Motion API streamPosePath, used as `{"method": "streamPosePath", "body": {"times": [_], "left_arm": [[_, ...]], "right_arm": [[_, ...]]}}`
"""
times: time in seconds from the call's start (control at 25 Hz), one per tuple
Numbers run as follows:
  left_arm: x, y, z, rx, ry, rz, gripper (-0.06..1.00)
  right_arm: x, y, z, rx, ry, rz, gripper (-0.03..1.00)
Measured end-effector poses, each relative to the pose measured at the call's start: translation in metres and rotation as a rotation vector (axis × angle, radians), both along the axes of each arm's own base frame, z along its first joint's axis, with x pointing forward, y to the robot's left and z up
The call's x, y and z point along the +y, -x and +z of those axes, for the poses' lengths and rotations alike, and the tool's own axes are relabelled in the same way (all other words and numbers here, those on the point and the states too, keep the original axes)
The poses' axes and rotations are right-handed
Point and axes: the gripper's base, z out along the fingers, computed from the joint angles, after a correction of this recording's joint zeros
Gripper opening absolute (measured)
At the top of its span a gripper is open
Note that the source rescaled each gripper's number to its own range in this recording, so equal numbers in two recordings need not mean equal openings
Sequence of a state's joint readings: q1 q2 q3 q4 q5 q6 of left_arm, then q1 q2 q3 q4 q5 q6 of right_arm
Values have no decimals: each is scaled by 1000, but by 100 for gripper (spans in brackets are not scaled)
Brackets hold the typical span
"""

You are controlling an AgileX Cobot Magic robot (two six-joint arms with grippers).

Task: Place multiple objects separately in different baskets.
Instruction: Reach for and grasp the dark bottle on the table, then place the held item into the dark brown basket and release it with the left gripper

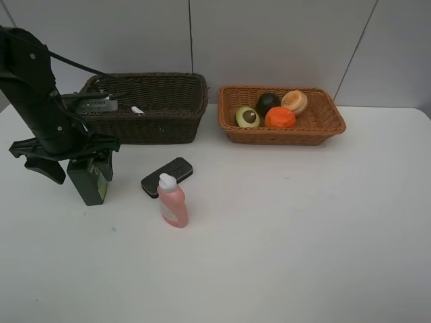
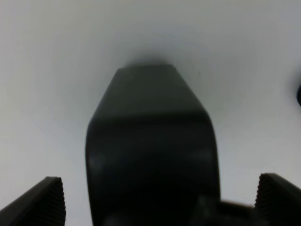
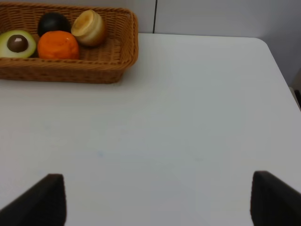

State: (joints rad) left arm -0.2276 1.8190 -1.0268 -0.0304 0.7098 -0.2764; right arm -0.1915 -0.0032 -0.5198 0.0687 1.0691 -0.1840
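The left gripper's fingers reach down on both sides of the pump bottle's dark green body and would hold the bottle, so the left gripper should close on it.
The dark green pump bottle (image 1: 91,180) stands on the table at the left. My left gripper (image 1: 67,149) is open right above it, jaws spread wide to either side; in the left wrist view the bottle (image 2: 150,155) fills the gap between the fingertips (image 2: 42,202). The pink white-capped bottle (image 1: 173,202) stands beside the black flat device (image 1: 167,176). The white marker (image 1: 137,110) lies in the dark brown basket (image 1: 168,124). The light basket (image 1: 323,131) holds the orange (image 1: 280,118), avocado (image 1: 247,116), mangosteen (image 1: 268,102) and tan fruit (image 1: 294,101). My right gripper (image 3: 155,202) is open and empty over bare table.
The white table ends at a grey wall behind the baskets. The light basket (image 3: 127,47) with its fruit shows in the right wrist view. The table's right edge (image 3: 282,80) is well away from it, across bare table.
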Motion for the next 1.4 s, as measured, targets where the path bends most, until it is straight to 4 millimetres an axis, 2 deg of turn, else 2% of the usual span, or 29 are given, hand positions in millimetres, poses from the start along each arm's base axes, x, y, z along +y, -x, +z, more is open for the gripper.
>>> {"method": "streamPosePath", "body": {"times": [0.04, 0.12, 0.16, 0.24, 0.36, 1.04, 1.2, 1.4], "left_arm": [[0, 0, 0, 0, 0, 0, 97], [0, 0, 0, -3, 0, -1, 80], [0, -1, 0, -7, 1, -1, 59], [-1, -2, 1, -12, 11, 7, 9], [-2, -2, 1, -11, 10, 5, 12], [0, 4, 7, 24, 4, 4, 12], [0, 9, 31, 25, 7, 1, 12], [1, 13, 89, -77, 34, -2, 12]], "right_arm": [[0, 0, 0, 0, 0, 0, 99], [0, 0, 0, 0, 0, 0, 99], [0, 0, 0, 0, 0, 0, 99], [0, 0, 0, 0, 0, 0, 99], [0, 0, 0, 0, 0, 0, 99], [0, 0, 0, 0, 0, 0, 99], [0, 0, 0, 0, 0, 0, 99], [0, 0, 0, 0, 0, 0, 99]]}}
